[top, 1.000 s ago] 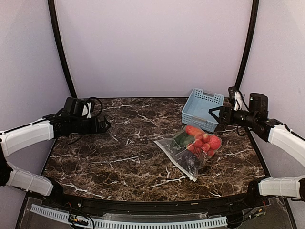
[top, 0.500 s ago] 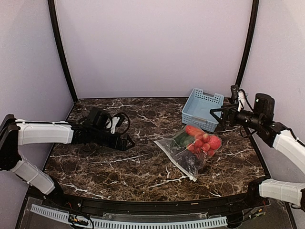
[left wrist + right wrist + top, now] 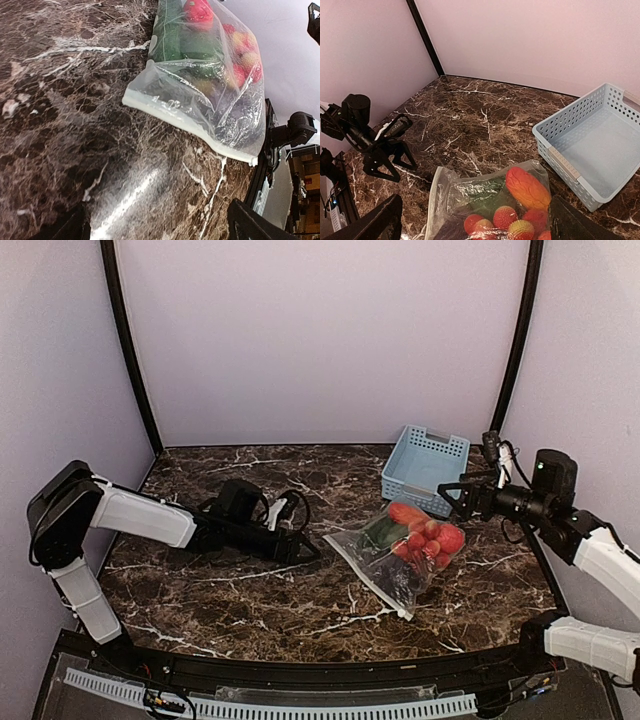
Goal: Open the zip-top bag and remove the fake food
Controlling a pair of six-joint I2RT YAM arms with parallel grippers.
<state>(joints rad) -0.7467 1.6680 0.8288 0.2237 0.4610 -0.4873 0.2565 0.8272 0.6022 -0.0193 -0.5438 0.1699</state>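
Next, my left gripper pinches the bag's white zip edge at its far corner. The zip edge's other corner stays free for my right gripper to open the bag.
The zip-top bag (image 3: 398, 552) lies flat on the marble table, right of centre, with its white zip edge (image 3: 185, 122) facing the left arm. Through the clear plastic I see the fake food: a red-orange piece (image 3: 527, 189), a cluster of red balls (image 3: 432, 538), green pieces (image 3: 380, 532) and a dark shape (image 3: 397, 578). My left gripper (image 3: 308, 548) is low over the table just left of the bag, open and empty; only its fingertips (image 3: 247, 225) show in its wrist view. My right gripper (image 3: 455, 498) hovers above the bag's far right end, open and empty.
A light-blue slotted basket (image 3: 425, 468), empty, stands at the back right, just behind the bag; it also shows in the right wrist view (image 3: 595, 145). Purple walls and black poles enclose the table. The table's front edge is near the bag's lower corner (image 3: 255, 161).
My left arm has stretched right across the table, bringing its gripper from the far left up close to the bag. My right gripper has moved slightly toward the front.
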